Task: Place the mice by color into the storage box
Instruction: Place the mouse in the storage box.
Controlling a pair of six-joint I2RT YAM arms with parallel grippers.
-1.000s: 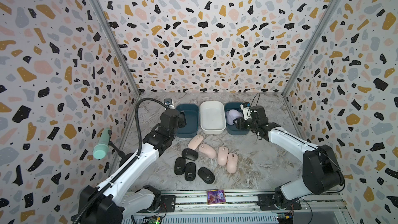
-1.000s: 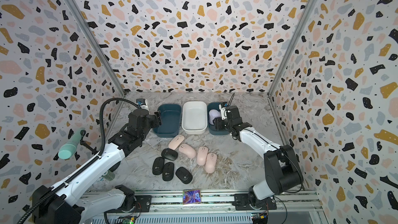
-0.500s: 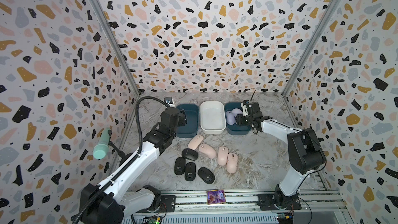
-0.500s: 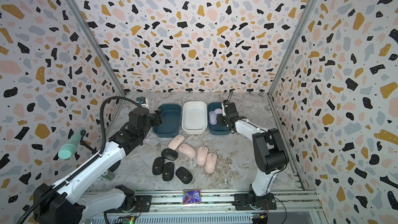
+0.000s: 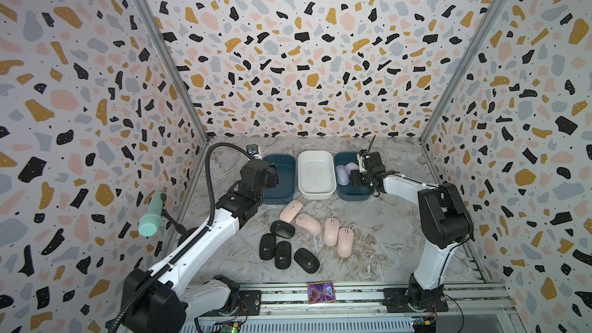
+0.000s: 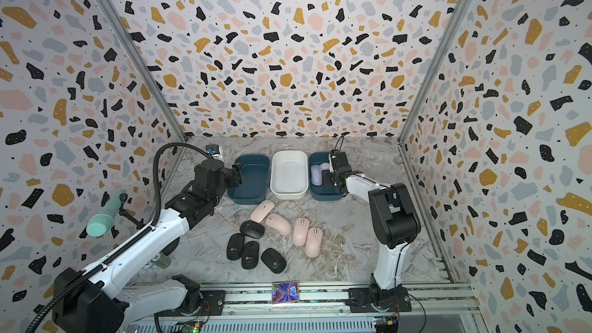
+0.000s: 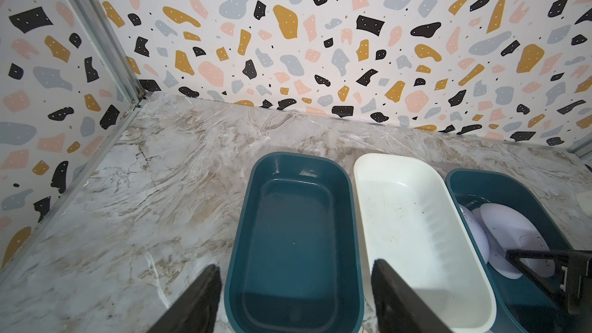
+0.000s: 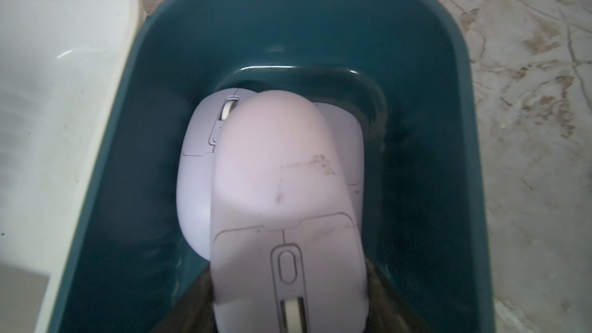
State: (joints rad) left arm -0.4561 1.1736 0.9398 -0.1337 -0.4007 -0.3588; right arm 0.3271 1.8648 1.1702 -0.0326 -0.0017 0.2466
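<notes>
The lilac mouse [image 8: 282,193] is hanging low inside the sides of the teal box, just above two lilac mice, so my right gripper should open its fingers.
Three storage boxes stand in a row at the back: a bare dark teal one [image 5: 279,199], a bare white one [image 5: 315,193] and a second teal one [image 5: 354,196] with lilac mice [image 5: 342,175] in it. My right gripper [image 8: 288,296] is shut on a lilac mouse [image 8: 282,193], held low inside that teal box [image 8: 448,129] over two other lilac mice [image 8: 195,168]. My left gripper [image 7: 294,283] hangs open and unloaded over the near end of the left teal box [image 7: 243,219]. Several pink mice [image 5: 308,224] and several black mice [image 5: 283,254] lie on the marble floor.
A mint green handle [image 5: 152,216] sticks out from the left wall. A small colourful card [image 5: 321,293] sits on the front rail. A small grey camera [image 5: 253,149] is mounted on my left arm. Patterned walls close in three sides.
My right arm has swung upright and carried the lilac mouse further over and down into the right teal box. The left arm has barely moved.
</notes>
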